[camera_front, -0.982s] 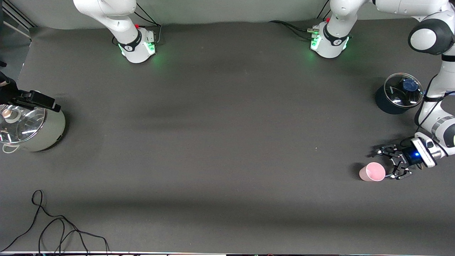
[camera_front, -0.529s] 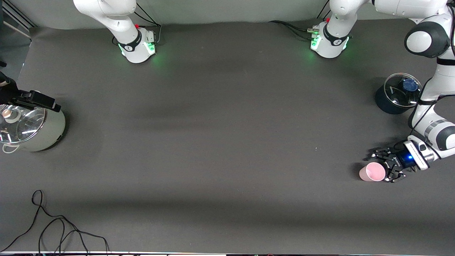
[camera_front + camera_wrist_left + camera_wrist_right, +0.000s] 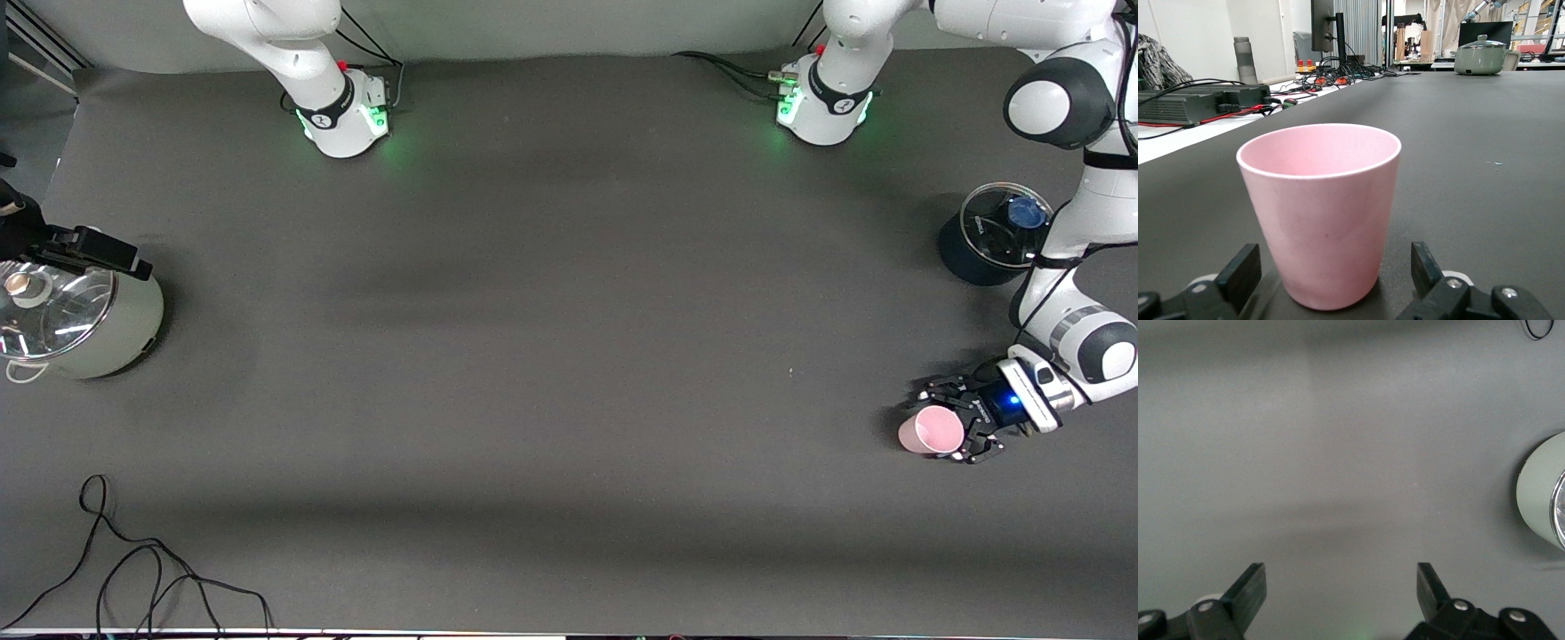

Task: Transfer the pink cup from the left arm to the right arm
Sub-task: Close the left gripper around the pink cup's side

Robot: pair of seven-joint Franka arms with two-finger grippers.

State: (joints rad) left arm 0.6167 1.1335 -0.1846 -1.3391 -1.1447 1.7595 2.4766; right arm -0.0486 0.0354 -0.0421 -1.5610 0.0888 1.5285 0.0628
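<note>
My left gripper's fingers stand on either side of the pink cup's base (image 3: 1329, 290) and closing now would catch the cup, so it is time to close on it.
The pink cup (image 3: 931, 430) stands upright on the dark table near the left arm's end. In the left wrist view the cup (image 3: 1321, 207) fills the middle. My left gripper (image 3: 940, 425) is low at the table and open. Its black claw fingers (image 3: 1243, 268) stand on either side of the cup's base, with a gap on each side. My right gripper (image 3: 1338, 583) shows at the left edge of the front view. It is open and empty, held high over bare table beside the pale green pot.
A dark blue pot with a glass lid (image 3: 996, 233) stands by the left arm, farther from the front camera than the cup. A pale green pot with a glass lid (image 3: 80, 324) sits at the right arm's end. A black cable (image 3: 133, 578) lies at the front edge.
My left gripper has moved toward the cup and now has its open fingers on both sides of it. The cup has not moved.
</note>
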